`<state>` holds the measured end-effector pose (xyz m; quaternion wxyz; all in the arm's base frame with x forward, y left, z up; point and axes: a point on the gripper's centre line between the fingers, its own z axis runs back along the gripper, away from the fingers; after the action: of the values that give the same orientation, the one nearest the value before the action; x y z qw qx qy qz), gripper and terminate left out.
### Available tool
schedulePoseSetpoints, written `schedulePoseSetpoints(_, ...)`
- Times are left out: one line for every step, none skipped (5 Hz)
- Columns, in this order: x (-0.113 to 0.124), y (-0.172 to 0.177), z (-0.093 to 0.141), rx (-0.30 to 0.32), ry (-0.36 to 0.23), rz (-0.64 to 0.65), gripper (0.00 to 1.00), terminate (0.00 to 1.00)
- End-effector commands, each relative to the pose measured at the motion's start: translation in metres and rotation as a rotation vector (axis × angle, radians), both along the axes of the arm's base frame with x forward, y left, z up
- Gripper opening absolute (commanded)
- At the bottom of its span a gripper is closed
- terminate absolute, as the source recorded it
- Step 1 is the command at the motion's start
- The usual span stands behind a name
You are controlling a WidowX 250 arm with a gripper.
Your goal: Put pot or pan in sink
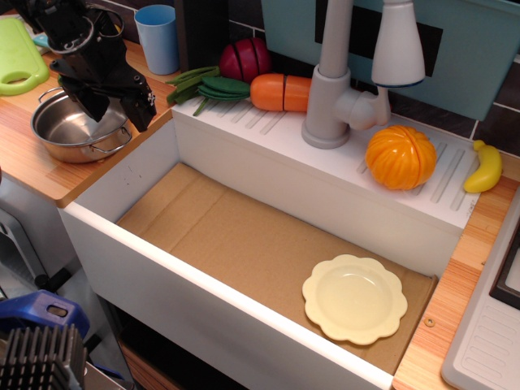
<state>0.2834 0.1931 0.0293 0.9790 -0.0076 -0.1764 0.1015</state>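
I need to put the pot (pixel 69 128) in the sink, so next my gripper needs to grab it by its rim (pixel 123 124).
The shiny steel pot (pixel 69 128) with thin wire handles stands upright on the wooden counter, left of the sink. My black gripper (pixel 119 112) is open over the pot's right rim. One finger (pixel 93 106) hangs inside the pot and the other (pixel 145 114) is outside it, over the counter edge. Whether the fingers touch the rim, I cannot tell. The sink (pixel 203 280) is a large white basin with a brown cardboard floor and a grey faucet (pixel 331 81) at its back.
A pale yellow scalloped plate (pixel 355 298) lies in the sink's right end. A blue cup (pixel 156 36), green board (pixel 16 57) and toy vegetables (pixel 280 92) sit behind. An orange pumpkin (pixel 400 157), banana (pixel 485 166) and grey ridged tray (pixel 487 341) are at the right.
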Motion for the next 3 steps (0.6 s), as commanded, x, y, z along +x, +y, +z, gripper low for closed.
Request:
schedulePoseSetpoints(0.0021,0.0054,0.0014,0.011,-0.032,0.003,0.0,0.0)
schedulePoseSetpoints(-0.0006,0.0034,-0.0002,-0.007,-0.018,0.038,0.0,0.0)
schedulePoseSetpoints(-0.0023,0.0006,-0.0012,-0.022,-0.02,0.054,0.0,0.0)
